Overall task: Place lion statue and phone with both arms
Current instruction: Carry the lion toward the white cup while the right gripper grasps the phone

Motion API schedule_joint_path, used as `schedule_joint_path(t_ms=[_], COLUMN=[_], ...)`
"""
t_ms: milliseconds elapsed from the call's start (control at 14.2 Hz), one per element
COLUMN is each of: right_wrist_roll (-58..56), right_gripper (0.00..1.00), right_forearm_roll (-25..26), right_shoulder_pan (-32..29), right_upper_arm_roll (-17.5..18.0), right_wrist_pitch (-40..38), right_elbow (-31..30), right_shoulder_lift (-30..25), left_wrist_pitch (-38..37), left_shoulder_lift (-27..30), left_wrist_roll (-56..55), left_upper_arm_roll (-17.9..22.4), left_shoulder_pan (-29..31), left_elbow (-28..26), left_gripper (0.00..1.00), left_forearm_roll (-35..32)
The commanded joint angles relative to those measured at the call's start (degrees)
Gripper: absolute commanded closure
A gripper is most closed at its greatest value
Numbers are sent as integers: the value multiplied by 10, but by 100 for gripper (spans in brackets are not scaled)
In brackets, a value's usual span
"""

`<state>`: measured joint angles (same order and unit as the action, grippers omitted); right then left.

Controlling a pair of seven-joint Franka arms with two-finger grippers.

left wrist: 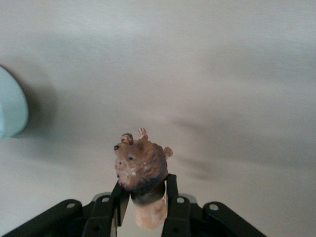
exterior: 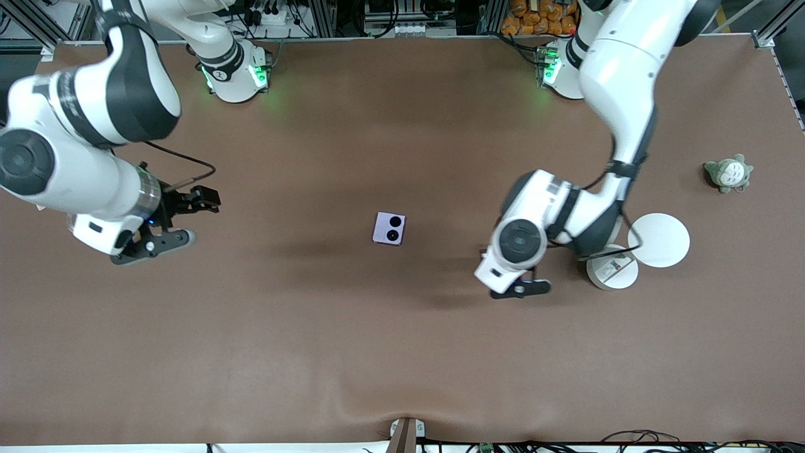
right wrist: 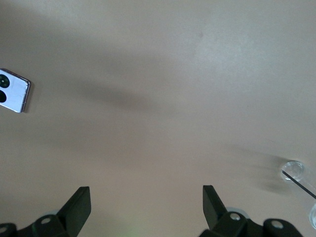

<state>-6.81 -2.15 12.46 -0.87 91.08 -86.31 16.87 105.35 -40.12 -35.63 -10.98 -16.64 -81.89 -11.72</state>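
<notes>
The lion statue (left wrist: 142,165) still hangs above the table, short of the white disc, so it moves toward the disc, before my left gripper releases it.
My left gripper (left wrist: 144,187) is shut on the lion statue (left wrist: 140,165), a small orange-brown figurine whose head sticks out past the fingers (left wrist: 170,190). In the front view this gripper (exterior: 523,287) hangs over the table beside the white discs, and the statue is hidden under the hand. The phone (exterior: 389,228), pale lavender with two black camera circles, lies flat mid-table and also shows in the right wrist view (right wrist: 14,97). My right gripper (exterior: 195,219) is open with nothing between its fingers (right wrist: 145,197), over the table toward the right arm's end, well apart from the phone.
Two white round discs (exterior: 659,240) (exterior: 612,270) lie toward the left arm's end, one partly under the left arm. The edge of a disc (left wrist: 10,111) shows in the left wrist view. A grey-green plush creature (exterior: 728,173) sits near that end's table edge.
</notes>
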Motion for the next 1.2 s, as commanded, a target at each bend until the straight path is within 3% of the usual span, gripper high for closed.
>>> schedule_joint_path(t_ms=[0,211,493,704,986,1127], right_wrist_roll=[20,202,325,334,369,378], right_gripper=[0,0,0,0,0,0], right_forearm_roll=[3,-5,-8,-78,-74,-59], right_shoulder_pan=[47,98,171,208,257,266], right_upper_arm_roll=[-3,-2,-1,-2,-4,-4], right_wrist_pitch=[0,59,129,227,255,283], right_elbow=[24,24,36,30,12,5], right_shoulder_lift=[11,43,120,175,206,223], left_wrist_pitch=[5,11,80,87,114,145], left_shoulder_lift=[50,60,60,65,74,76], left_wrist_roll=[30,49,49,53,86,96], left_upper_arm_roll=[-8,-6,-6,-9,-13,-36], left_shoulder_pan=[35,57,75,92,117,150], left_elbow=[-71,-99,-139,-147,-159,-178], left_gripper=[100,100,100,100,100,100], left_forearm_roll=[-9,-42,-51,-84,-82,-82])
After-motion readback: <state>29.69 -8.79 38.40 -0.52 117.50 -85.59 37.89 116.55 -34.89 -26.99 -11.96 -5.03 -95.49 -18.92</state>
